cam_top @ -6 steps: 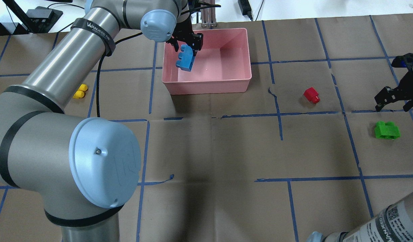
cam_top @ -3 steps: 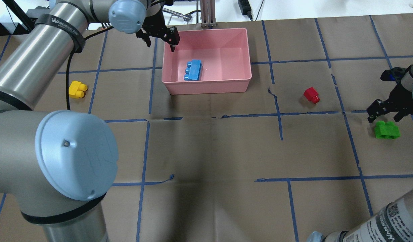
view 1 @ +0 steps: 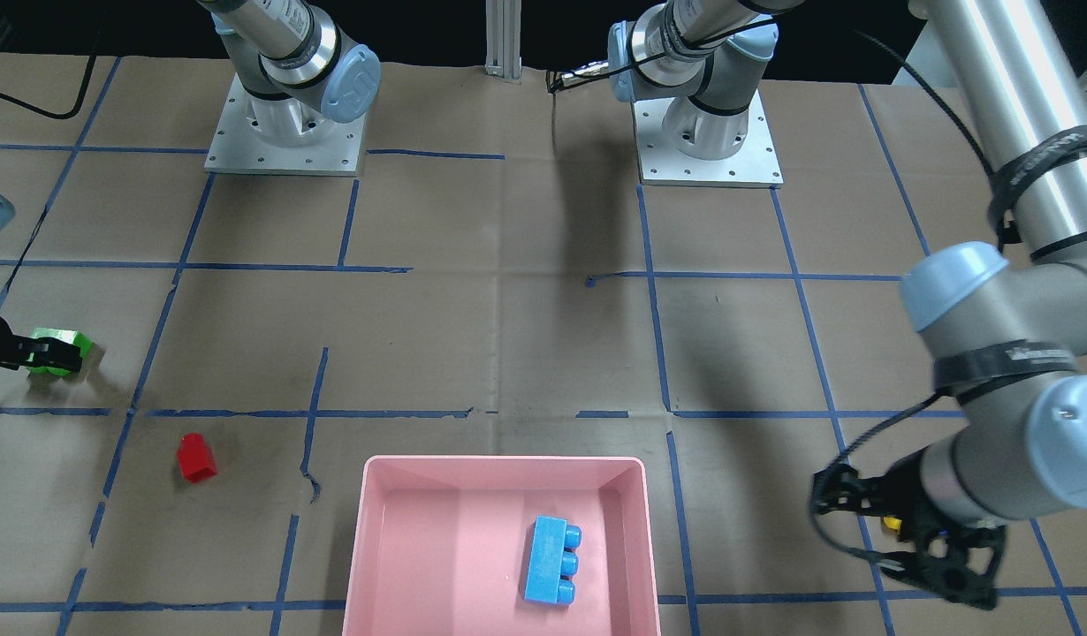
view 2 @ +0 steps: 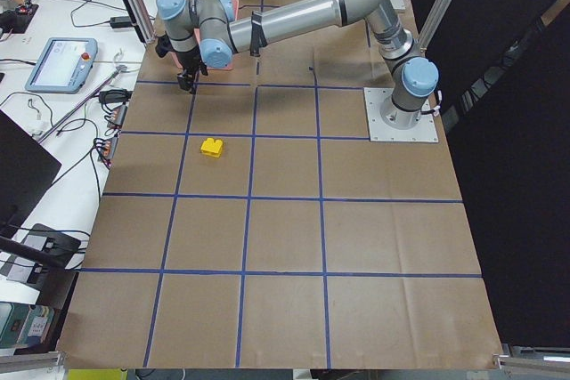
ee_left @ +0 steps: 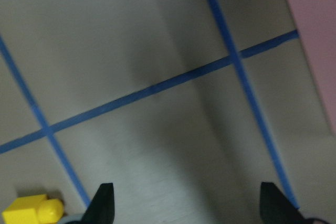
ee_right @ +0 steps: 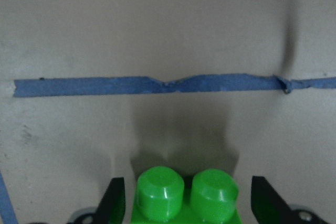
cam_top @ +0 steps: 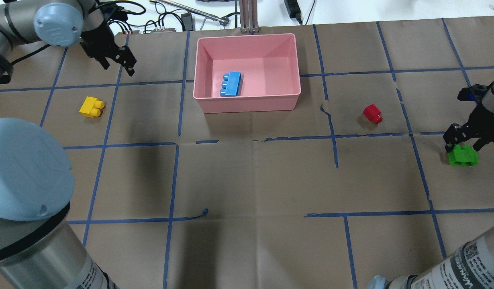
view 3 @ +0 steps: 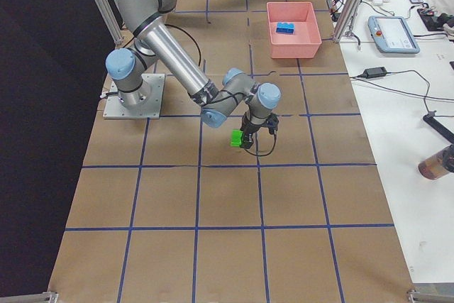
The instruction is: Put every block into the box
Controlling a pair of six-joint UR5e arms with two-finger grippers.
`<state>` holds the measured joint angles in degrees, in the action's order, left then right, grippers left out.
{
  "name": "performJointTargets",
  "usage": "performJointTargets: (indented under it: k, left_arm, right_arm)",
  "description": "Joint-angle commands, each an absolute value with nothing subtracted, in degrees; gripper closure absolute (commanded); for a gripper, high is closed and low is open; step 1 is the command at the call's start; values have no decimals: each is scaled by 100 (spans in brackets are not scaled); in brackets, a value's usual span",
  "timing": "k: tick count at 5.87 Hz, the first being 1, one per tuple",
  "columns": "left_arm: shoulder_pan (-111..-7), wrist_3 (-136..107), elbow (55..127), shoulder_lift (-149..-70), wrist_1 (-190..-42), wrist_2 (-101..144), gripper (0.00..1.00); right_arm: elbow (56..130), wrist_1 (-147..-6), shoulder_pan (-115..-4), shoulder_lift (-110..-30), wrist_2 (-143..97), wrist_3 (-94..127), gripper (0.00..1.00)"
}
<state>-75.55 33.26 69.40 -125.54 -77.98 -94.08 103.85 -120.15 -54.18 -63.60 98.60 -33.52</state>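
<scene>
My right gripper will next take hold of the green block by its studded brick body, so that the green block can go into the box.
The blue block lies in the pink box, near its left wall. The yellow block lies on the table left of the box. My left gripper is open and empty, above the table behind the yellow block, which shows at the bottom left of the left wrist view. The red block lies right of the box. The green block sits at the far right. My right gripper is open just over it, and the right wrist view shows the green block between the fingers.
A metal post stands behind the box at the table's far edge, with cables and devices beyond it. Both arm bases are bolted on the robot's side. Blue tape lines grid the brown table cover.
My left gripper let the blue block drop into the box, then swung left, away from the box and towards the yellow block. My right gripper came down onto the green block.
</scene>
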Motion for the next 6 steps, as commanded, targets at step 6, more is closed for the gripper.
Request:
performJointTargets:
  k: [6]
  left_arm:
    - [-6750, 4351, 7954, -13173, -5977, -9491, 8]
  right_arm:
    - [9235, -11045, -5492, -6784, 9722, -3349, 69]
